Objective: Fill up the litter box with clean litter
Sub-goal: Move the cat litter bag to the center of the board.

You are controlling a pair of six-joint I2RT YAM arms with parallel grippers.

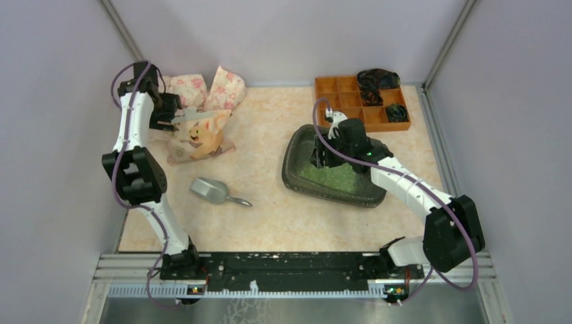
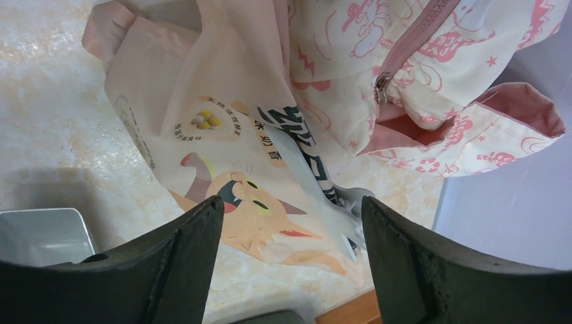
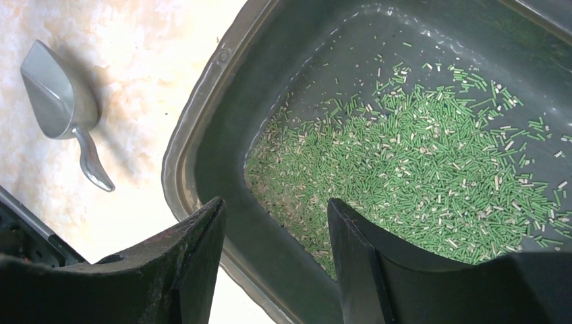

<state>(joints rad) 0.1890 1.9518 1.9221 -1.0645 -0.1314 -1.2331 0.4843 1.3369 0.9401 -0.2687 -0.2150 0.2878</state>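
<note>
The robot's left gripper will take hold of the cat-print bag point(image 2: 222, 155) by its black-lettered side edge point(image 2: 304, 148) facing the zip pouch, which leaves the bag's cat-face end for the right gripper.
The litter box point(image 1: 337, 196) is a dark tray lying right of centre. Clean litter point(image 1: 330, 177), green granules, lies across its floor point(image 3: 418, 155). My right gripper point(image 1: 322, 154) is at the box's left wall. In the right wrist view its jaws point(image 3: 275, 202) stand apart above the box, both fingertips inside the rim point(image 3: 195, 101). A strip of table shows beyond the rim. My left gripper point(image 1: 181, 118) hovers open point(image 2: 291, 206) over a peach-orange cat-print bag point(image 2: 222, 155), with nothing between its fingers.
A grey metal scoop point(image 1: 210, 190) lies on the table between the bag point(image 1: 202, 138) and the box, and it also shows in the right wrist view point(image 3: 54, 88). A pink printed zip pouch point(image 1: 202, 88) sits behind the bag. An orange organiser tray point(image 1: 344, 94) stands at the back right. Walls close in on both sides.
</note>
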